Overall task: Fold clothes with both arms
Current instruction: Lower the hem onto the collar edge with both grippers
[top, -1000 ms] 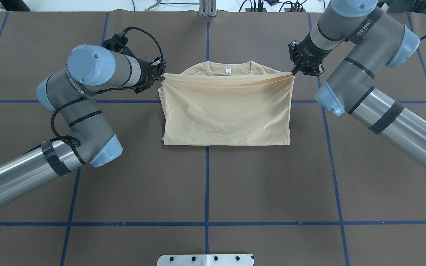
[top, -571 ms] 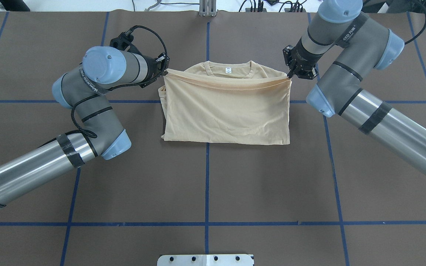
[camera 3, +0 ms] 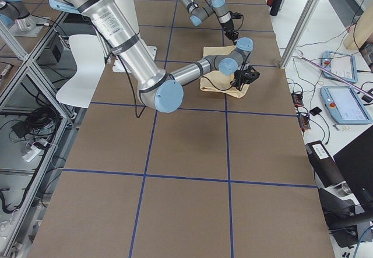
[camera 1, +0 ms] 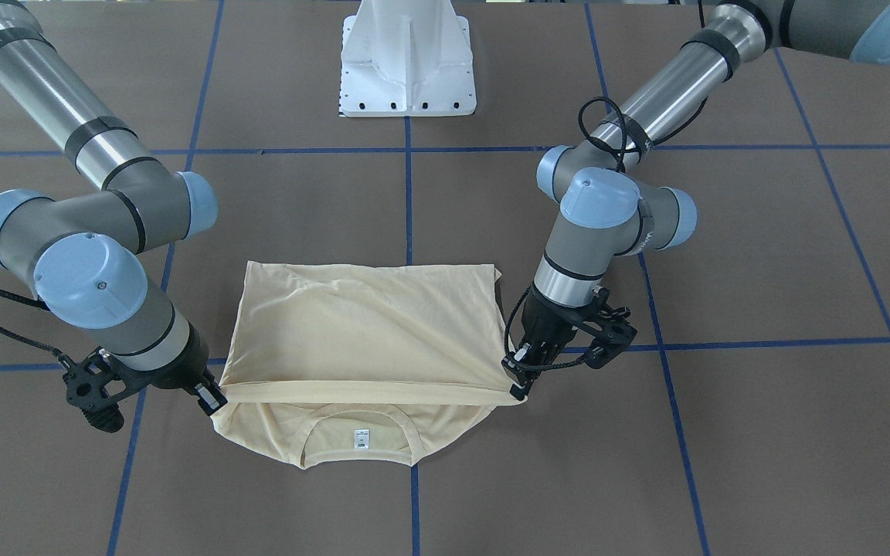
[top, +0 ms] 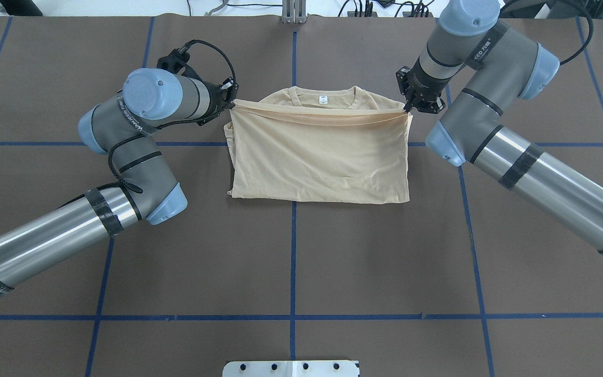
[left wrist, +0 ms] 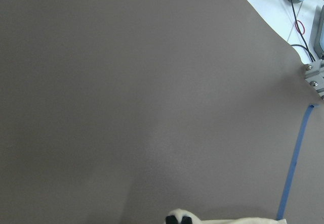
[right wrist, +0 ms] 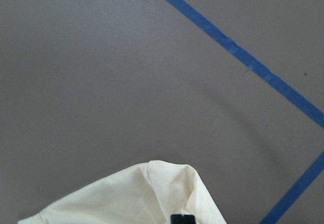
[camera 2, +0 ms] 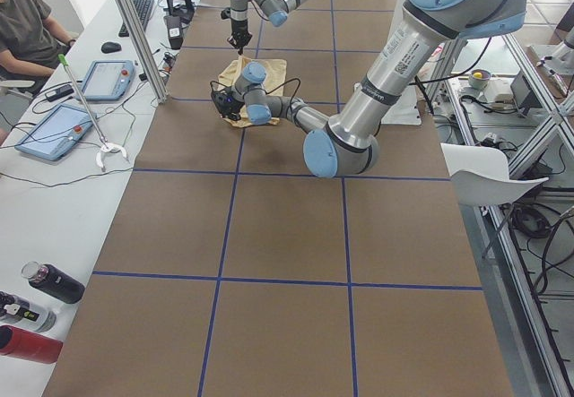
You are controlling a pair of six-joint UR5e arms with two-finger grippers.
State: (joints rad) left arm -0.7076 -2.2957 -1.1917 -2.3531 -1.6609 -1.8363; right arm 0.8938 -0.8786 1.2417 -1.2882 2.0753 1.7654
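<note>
The shirt's stretched hem [camera 1: 358, 397] lies level along the shirt's shoulders beside the collar and would rest there, so my right gripper should open now.
The pale yellow T-shirt [top: 317, 157] lies folded on the brown table, its plain side up and the print hidden. Its collar and white neck label [top: 323, 99] show at the far edge, and also in the front view [camera 1: 361, 438]. My left gripper [top: 230, 103] is shut on one corner of the folded-over edge, and my right gripper [top: 406, 107] is shut on the other. They hold that edge stretched between them, just short of the collar. In the front view the left gripper [camera 1: 518, 382] and right gripper [camera 1: 217, 401] sit low, close to the table. Cloth [right wrist: 147, 193] shows in the right wrist view.
The white pedestal base [camera 1: 406, 62] stands at the robot's side of the table. Blue tape lines [top: 293, 262] divide the brown table cover. A metal bracket [top: 293, 13] sits at the far edge. Beyond the far edge is a white desk with tablets [camera 2: 108, 79].
Both arms have come down closer to the table. The held edge has gone lower and closer to the collar. The right gripper has moved slightly inward and the cloth has slackened.
</note>
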